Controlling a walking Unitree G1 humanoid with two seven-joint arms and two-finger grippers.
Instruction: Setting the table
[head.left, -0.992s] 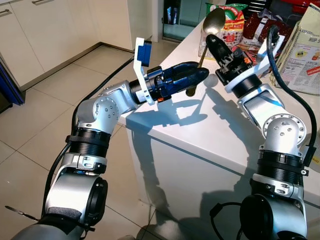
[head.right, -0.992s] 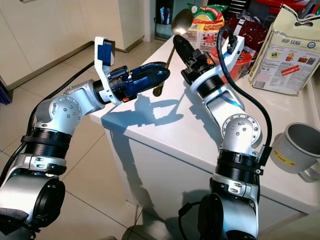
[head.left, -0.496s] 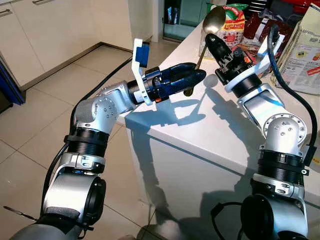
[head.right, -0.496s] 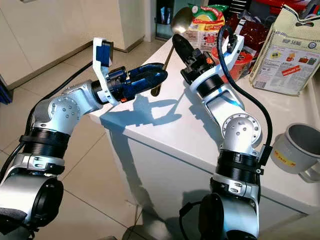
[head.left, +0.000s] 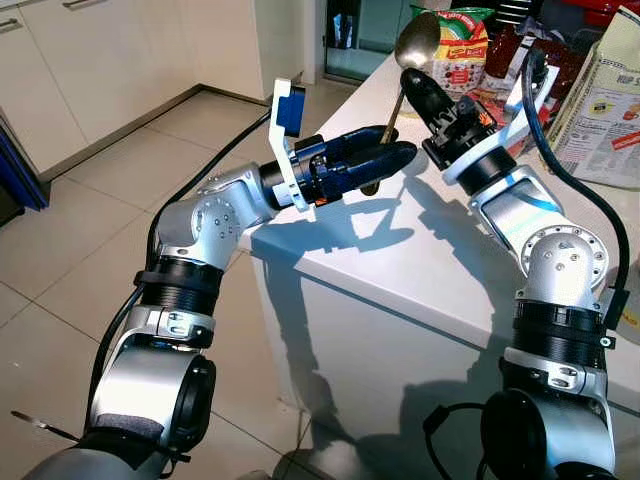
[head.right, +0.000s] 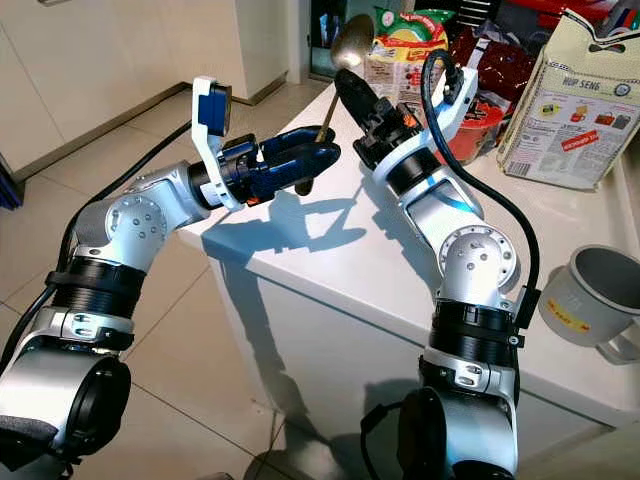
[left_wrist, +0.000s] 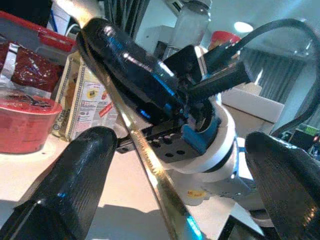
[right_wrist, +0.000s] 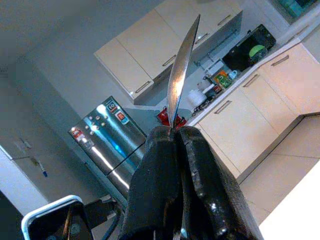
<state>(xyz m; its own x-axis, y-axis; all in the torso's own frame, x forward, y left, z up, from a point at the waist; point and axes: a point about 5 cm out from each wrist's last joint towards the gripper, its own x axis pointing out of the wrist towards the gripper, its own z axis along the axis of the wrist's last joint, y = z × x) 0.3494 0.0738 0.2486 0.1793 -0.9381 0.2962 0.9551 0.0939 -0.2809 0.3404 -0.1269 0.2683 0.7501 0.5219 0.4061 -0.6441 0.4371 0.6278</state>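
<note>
My right gripper's fingers already cover the handle just under the spoon's bowl, so my left gripper needs to grab the metal spoon (head.left: 415, 42) next by its free lower handle (head.left: 387, 134).
A metal spoon (head.left: 415, 42) stands nearly upright over the corner of the white counter (head.left: 420, 260), bowl up and handle slanting down. My right gripper (head.left: 412, 82) is shut on the handle just below the bowl; the right wrist view shows the spoon (right_wrist: 181, 65) edge-on above the closed fingers (right_wrist: 170, 165). My left gripper (head.left: 400, 142) reaches in from the left, open, with the lower handle (left_wrist: 150, 170) between its two fingers (left_wrist: 65, 175) and not touching them.
Food packets (head.left: 460, 45), a red tub (head.right: 470, 120) and a large cracker bag (head.right: 575, 100) crowd the back of the counter. A grey mug (head.right: 590, 295) lies at its right edge. Tiled floor (head.left: 90, 200) and pale cabinets lie to the left.
The left gripper's fingers are still spread apart around the spoon's handle. The right gripper has shifted the spoon slightly to the left.
</note>
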